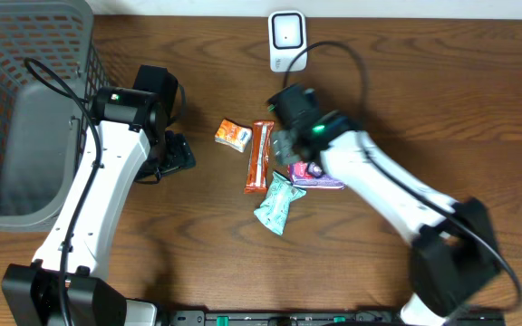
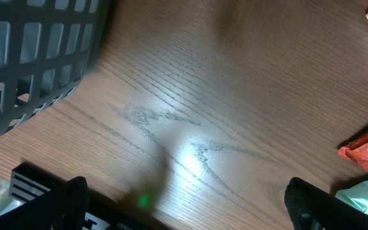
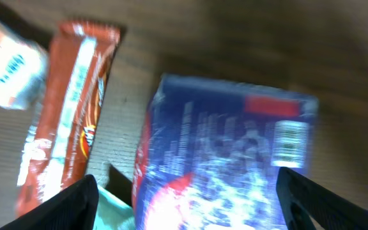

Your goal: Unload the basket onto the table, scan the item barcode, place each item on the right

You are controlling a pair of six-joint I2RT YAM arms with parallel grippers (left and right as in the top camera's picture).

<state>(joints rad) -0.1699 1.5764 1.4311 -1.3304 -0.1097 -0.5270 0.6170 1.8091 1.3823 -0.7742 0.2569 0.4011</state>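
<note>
The right gripper grabs the blue packet across its body (image 3: 209, 172) next, to turn it over so that the white barcode patch (image 3: 291, 142) faces down.
The item nearest my right gripper is a blue packet (image 3: 225, 153) lying flat on the table, with a white barcode patch (image 3: 291, 142) facing up near its right edge. My right gripper (image 3: 187, 176) hangs open just above it, one finger on each side, and there is a gap at the left finger. From overhead the packet (image 1: 320, 177) pokes out from under the right gripper (image 1: 290, 149). The white scanner (image 1: 286, 41) stands at the table's back edge. My left gripper (image 1: 178, 156) is open over bare wood (image 2: 187, 185) and holds nothing.
A red-brown bar (image 1: 259, 156), an orange packet (image 1: 233, 135) and a mint-green packet (image 1: 277, 203) lie close to the blue one. The bar (image 3: 72, 115) is just left of it in the right wrist view. A grey mesh basket (image 1: 25, 109) fills the left side.
</note>
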